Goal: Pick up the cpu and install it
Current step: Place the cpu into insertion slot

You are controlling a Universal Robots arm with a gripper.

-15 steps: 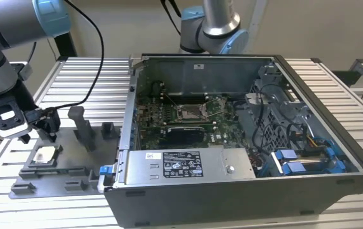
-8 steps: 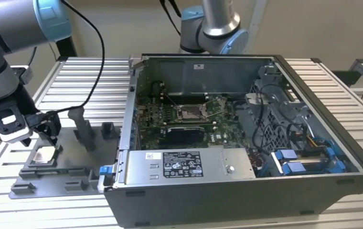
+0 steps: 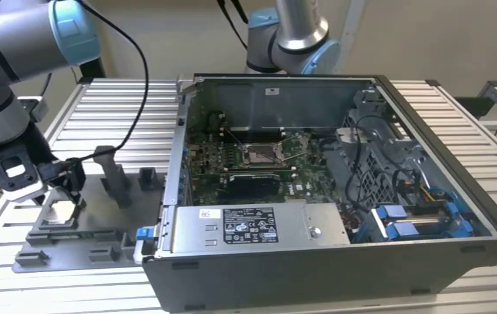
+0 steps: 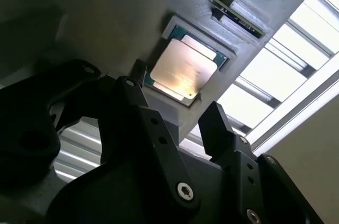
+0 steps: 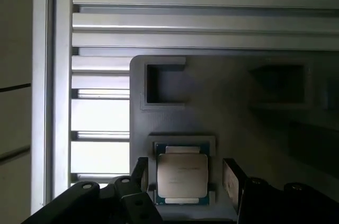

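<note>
The raised sides of the plate's pocket wrap around the cpu's corners. My gripper needs to grab the cpu by its bare side edges next.
The cpu (image 3: 57,210) is a flat square chip with a pale metal top. It lies in a shallow pocket of the grey fixture plate (image 3: 74,242) at the exterior view's left. My gripper (image 3: 63,195) hangs just above it, open. In both wrist views the cpu (image 4: 183,70) (image 5: 181,173) sits between my two dark fingers (image 4: 214,113) (image 5: 231,177), with a gap on each side and nothing gripped. The motherboard socket (image 3: 260,154) lies inside the open computer case, with its frame and lever raised.
The open computer case (image 3: 431,261) fills the middle and right of the ribbed metal table (image 3: 126,104). Grey upright fixture blocks (image 3: 113,171) stand beside the cpu pocket. A second arm (image 3: 294,33) stands behind the case. Empty fixture recesses (image 5: 164,83) lie beyond the cpu.
</note>
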